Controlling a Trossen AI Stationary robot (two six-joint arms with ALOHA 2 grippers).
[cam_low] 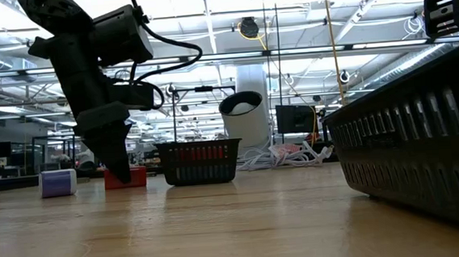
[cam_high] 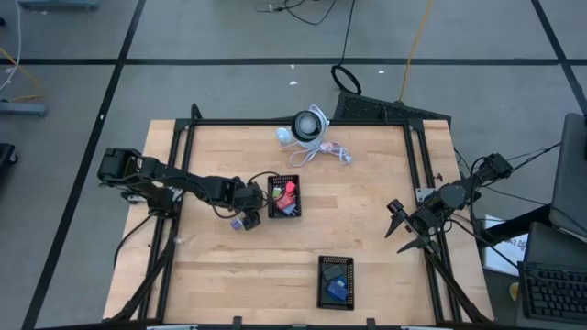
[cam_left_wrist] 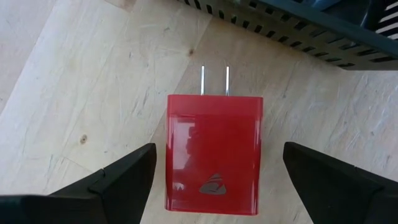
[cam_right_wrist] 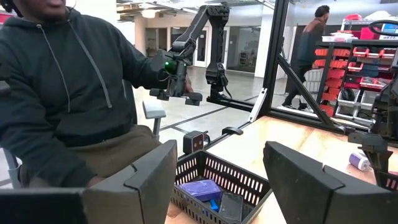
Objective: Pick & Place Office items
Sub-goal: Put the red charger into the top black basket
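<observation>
My left gripper should close on the red plug adapter (cam_left_wrist: 213, 155) now. Its fingers are beside both long sides in the left wrist view.
A red blocky plug adapter (cam_left_wrist: 213, 155) lies flat on the wooden table, its two metal prongs (cam_left_wrist: 214, 79) pointing at the wall of a black tray (cam_high: 284, 197). My left gripper (cam_left_wrist: 217, 149) hangs over it, pointing steeply down and open. One finger stands on each long side of the red piece, with a gap on both sides. In the low view the gripper (cam_low: 119, 164) stands just in front of the red piece (cam_low: 132, 177). A lavender piece (cam_high: 237, 223) lies close by. That tray holds red and blue pieces. My right gripper (cam_high: 404, 229) waits open at the table's right edge.
A second black tray (cam_high: 336, 280) with blue pieces (cam_right_wrist: 200, 188) stands near the front edge. A white round device with a coiled cable (cam_high: 310, 128) lies at the back. A seated person in a dark hoodie (cam_right_wrist: 68, 93) shows beyond the table.
</observation>
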